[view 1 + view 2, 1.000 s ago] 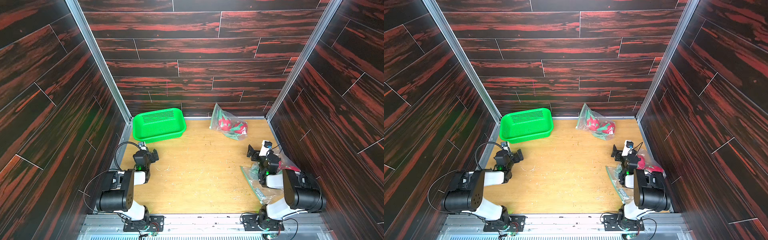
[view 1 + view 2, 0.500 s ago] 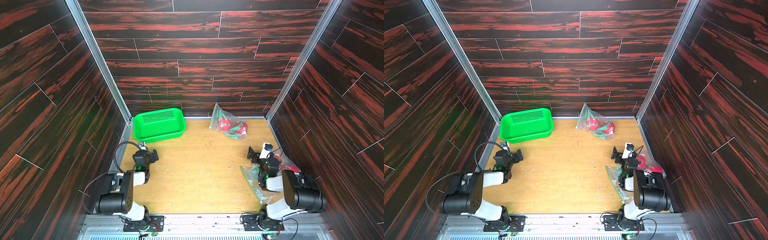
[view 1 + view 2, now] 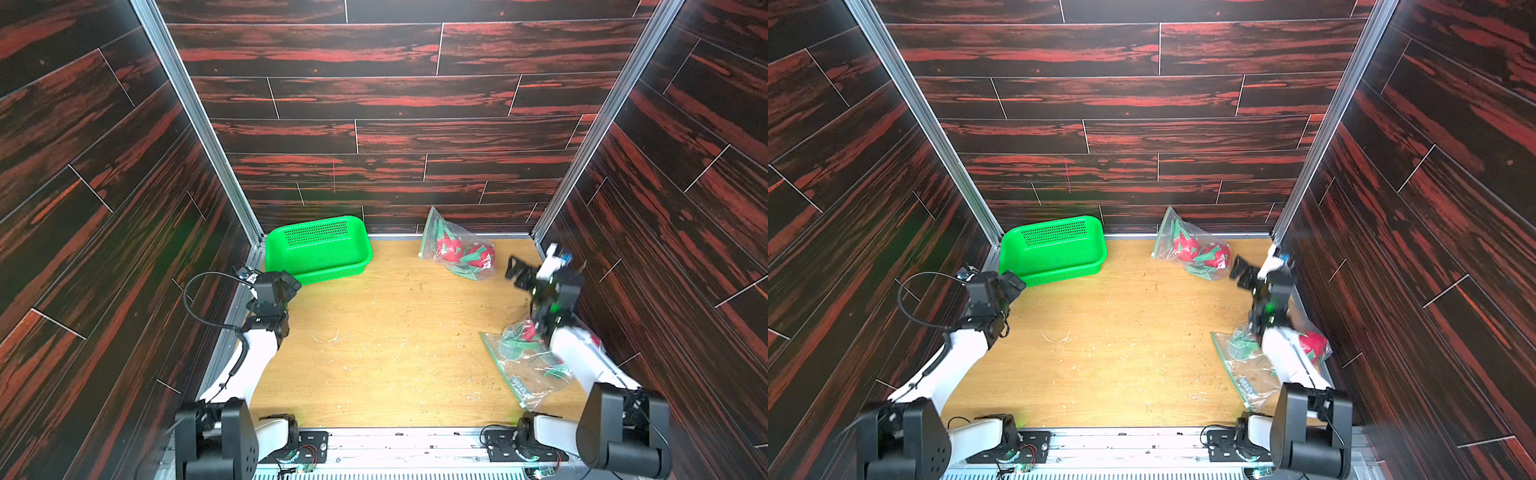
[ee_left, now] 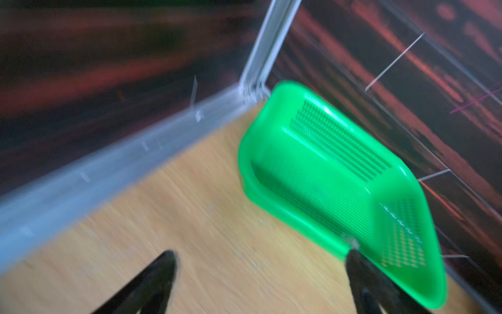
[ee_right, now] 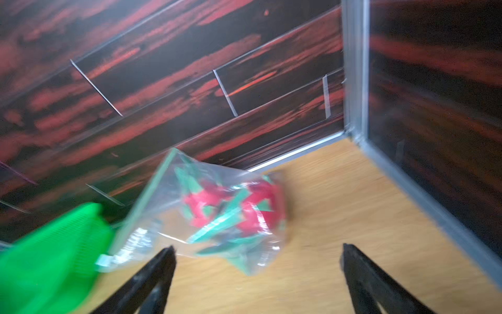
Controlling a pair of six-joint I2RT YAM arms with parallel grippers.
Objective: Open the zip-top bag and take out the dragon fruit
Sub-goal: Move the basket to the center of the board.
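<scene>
I should next grab the green basket by its near long rim with my left gripper, to move the basket toward the center of the board for the dragon fruit.
A clear zip-top bag (image 3: 459,251) (image 3: 1196,249) holding red dragon fruit (image 5: 212,206) with green scales leans against the back wall, right of centre. A second such bag (image 3: 519,365) (image 3: 1246,365) lies flat at the right, partly under my right arm, with a red dragon fruit (image 3: 1312,345) showing inside. My right gripper (image 3: 540,272) (image 5: 258,247) is open and empty, in the air just right of the back bag and apart from it. My left gripper (image 3: 291,282) (image 4: 260,254) is open and empty over the floor by the green basket's near corner.
A green perforated basket (image 3: 332,270) (image 4: 244,152) stands empty in the back left corner, flat on the floor by the back wall. Dark wood-pattern walls close in three sides, with metal rails along the floor edges. Both wrist views are blurred by motion.
Both arms have reached toward the back. The right gripper has risen from beside the near bag to beside the back bag. The left gripper has come closer to the basket.
</scene>
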